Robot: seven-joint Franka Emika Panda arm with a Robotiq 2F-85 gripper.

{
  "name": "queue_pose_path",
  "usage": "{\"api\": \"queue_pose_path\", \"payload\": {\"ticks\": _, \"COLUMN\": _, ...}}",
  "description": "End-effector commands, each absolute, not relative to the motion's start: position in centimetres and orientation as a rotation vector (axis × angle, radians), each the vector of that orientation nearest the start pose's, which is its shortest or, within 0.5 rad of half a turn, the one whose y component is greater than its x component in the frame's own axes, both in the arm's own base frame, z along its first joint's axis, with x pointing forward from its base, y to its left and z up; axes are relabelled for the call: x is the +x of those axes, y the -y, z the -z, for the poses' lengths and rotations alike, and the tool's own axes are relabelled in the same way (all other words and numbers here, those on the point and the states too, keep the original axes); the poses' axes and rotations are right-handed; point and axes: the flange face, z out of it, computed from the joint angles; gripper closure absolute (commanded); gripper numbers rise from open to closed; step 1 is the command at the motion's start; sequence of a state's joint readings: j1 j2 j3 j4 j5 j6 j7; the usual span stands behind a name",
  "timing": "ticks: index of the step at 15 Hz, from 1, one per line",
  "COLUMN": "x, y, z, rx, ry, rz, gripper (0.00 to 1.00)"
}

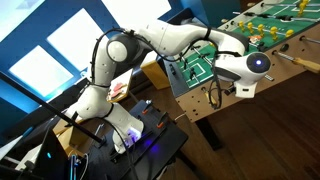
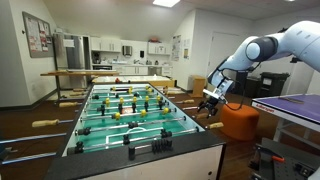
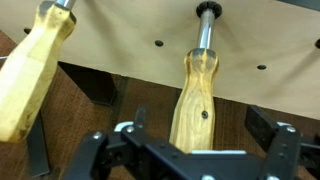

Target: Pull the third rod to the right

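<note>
I should next grip the third rod's wooden handle near the handle's loose end, in line with the rod, so my gripper can pull the rod straight.
The foosball table (image 2: 150, 157) stands in the middle of the room and also shows in an exterior view (image 1: 285, 45). Wooden rod handles stick out along its side. In the wrist view one wooden handle (image 3: 195, 95) on a metal rod (image 3: 205, 30) lies between my gripper's (image 3: 190, 152) two fingers. The fingers stand wide apart on either side of it and do not touch it, so the gripper is open. A second wooden handle (image 3: 35, 70) sits to the left. In both exterior views the gripper (image 2: 212, 98) (image 1: 236, 86) is at the table's side by the handles.
An orange round stool (image 2: 238, 122) stands just behind the arm. A blue table-tennis table (image 2: 292, 104) is nearby. More handles (image 2: 45, 123) stick out on the table's far side. The robot base stands on a black cart (image 1: 150, 140) with cables.
</note>
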State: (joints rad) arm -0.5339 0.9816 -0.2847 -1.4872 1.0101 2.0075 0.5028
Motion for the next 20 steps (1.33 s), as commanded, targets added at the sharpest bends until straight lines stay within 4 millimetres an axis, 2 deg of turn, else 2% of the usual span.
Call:
{"api": "queue_pose_path", "payload": {"ticks": 1, "x": 52.2, "y": 44.4, "z": -7.0, "rx": -1.49, "ry": -2.104, "rz": -0.332, "gripper": 0.26}}
{"api": "queue_pose_path", "payload": {"ticks": 9, "x": 52.3, "y": 44.7, "z": -6.6, "rx": -1.543, "ry": -2.107, "rz": -0.339, "gripper": 0.87}}
{"api": "queue_pose_path", "payload": {"ticks": 10, "x": 52.1, "y": 44.8, "z": -6.5, "rx": -1.542, "ry": -2.116, "rz": -0.336, "gripper": 0.9}}
{"api": "queue_pose_path", "payload": {"ticks": 14, "x": 50.7, "y": 45.8, "z": -7.2, "rx": -1.548, "ry": -2.12, "rz": -0.335, "gripper": 0.91}}
{"api": "queue_pose_path", "payload": {"ticks": 20, "x": 45.5, "y": 50.7, "z": -7.7, "rx": -1.494, "ry": -2.137, "rz": -0.3, "gripper": 0.91}}
